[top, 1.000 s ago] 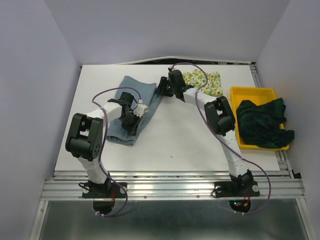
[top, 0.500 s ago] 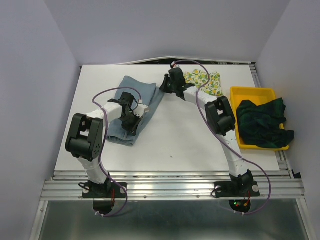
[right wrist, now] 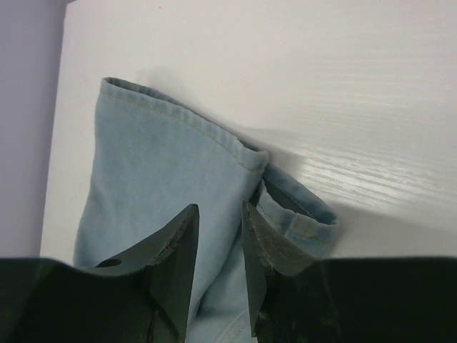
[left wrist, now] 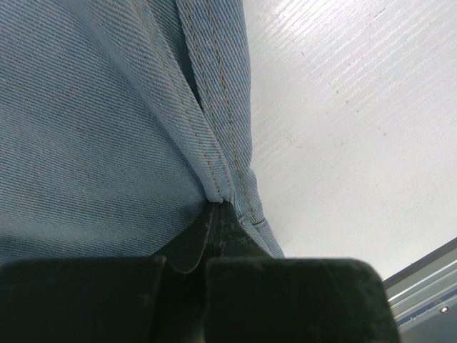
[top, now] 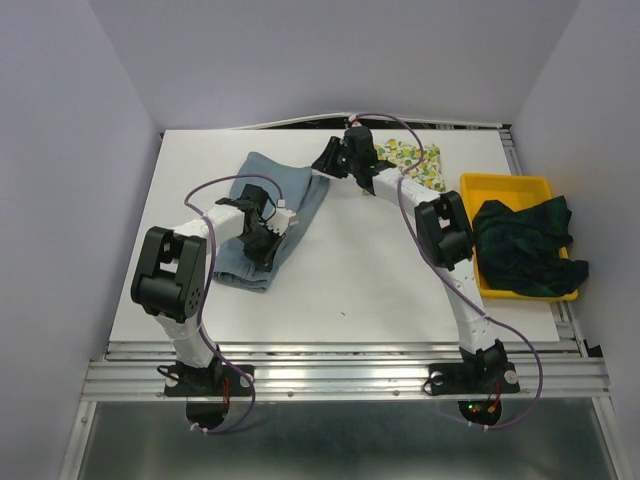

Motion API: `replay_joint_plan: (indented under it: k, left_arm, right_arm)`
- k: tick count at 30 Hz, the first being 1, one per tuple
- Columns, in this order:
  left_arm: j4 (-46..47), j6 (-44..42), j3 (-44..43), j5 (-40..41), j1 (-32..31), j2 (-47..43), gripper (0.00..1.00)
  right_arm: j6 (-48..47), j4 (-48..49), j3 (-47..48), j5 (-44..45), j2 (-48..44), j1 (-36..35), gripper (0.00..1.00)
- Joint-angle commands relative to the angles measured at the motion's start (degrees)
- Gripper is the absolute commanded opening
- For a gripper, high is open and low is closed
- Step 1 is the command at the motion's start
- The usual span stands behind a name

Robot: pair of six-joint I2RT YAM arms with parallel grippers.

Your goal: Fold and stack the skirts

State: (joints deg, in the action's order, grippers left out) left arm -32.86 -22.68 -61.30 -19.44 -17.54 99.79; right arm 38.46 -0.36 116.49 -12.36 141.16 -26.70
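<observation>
The robot next needs to grab the light blue skirt's stitched hem corner (top: 308,172) (right wrist: 253,161) opposite the left gripper with its right gripper, to pull the fold straight.
The light blue skirt (top: 262,180) lies folded lengthwise on the left half of the white table (top: 350,270). My left gripper (top: 264,243) rests on its near part. In the left wrist view its jaws are pressed together on a stitched hem fold of the light blue skirt (left wrist: 107,107), with the left gripper (left wrist: 216,209) at that fold. My right gripper (top: 326,160) hovers at the skirt's far right corner. Its right gripper (right wrist: 220,211) jaws stand apart over the light blue skirt (right wrist: 157,171), holding nothing. The lemon-print skirt (top: 413,165) lies folded at the back. The plaid skirt (top: 525,245) is bunched in the tray.
A yellow plastic tray (top: 505,181) stands at the table's right edge, holding the plaid cloth. Purple cables loop over both arms. Grey walls close in the table at left, back and right. A metal rail runs along the near edge.
My right gripper has drawn back from the blue skirt's far corner toward the rear, and its jaws closed and parted again. The left arm and the skirts have not moved.
</observation>
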Motion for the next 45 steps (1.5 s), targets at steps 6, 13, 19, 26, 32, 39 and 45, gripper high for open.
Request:
replay_joint_plan:
  k: [6, 13, 19, 26, 32, 39, 45]
  left_arm:
    - [-5.2, -1.2, 1.2, 2.7, -0.2, 0.8, 0.00]
    - [-5.1, -1.1, 1.1, 2.9, -0.2, 0.4, 0.00]
    - [-5.2, -1.1, 1.1, 2.9, -0.2, 0.7, 0.00]
    - [-5.2, -1.1, 1.2, 2.8, -0.2, 1.3, 0.00]
    - [-5.2, -1.1, 1.2, 2.8, -0.2, 1.4, 0.00]
    - [-5.2, -1.1, 1.2, 3.0, -0.2, 1.6, 0.00]
    - [-5.0, -0.9, 1.2, 3.4, -0.2, 2.1, 0.00]
  right_arm:
    - [2.5, 4.9, 2.8, -1.9, 2.5, -0.7, 0.37]
    - [3.4, 5.9, 4.6, -1.0, 5.3, -1.3, 0.39]
    - [3.2, 7.1, 5.9, -1.1, 7.4, -1.8, 0.39]
    - [2.9, 8.2, 7.7, -1.2, 9.0, -1.8, 0.41]
    - [2.2, 8.5, 9.7, -0.5, 9.9, -2.3, 0.25]
    - [1.6, 7.6, 9.9, 0.0, 8.6, -2.3, 0.07]
    - [0.8, 3.5, 9.8, 0.1, 3.8, -1.8, 0.01]
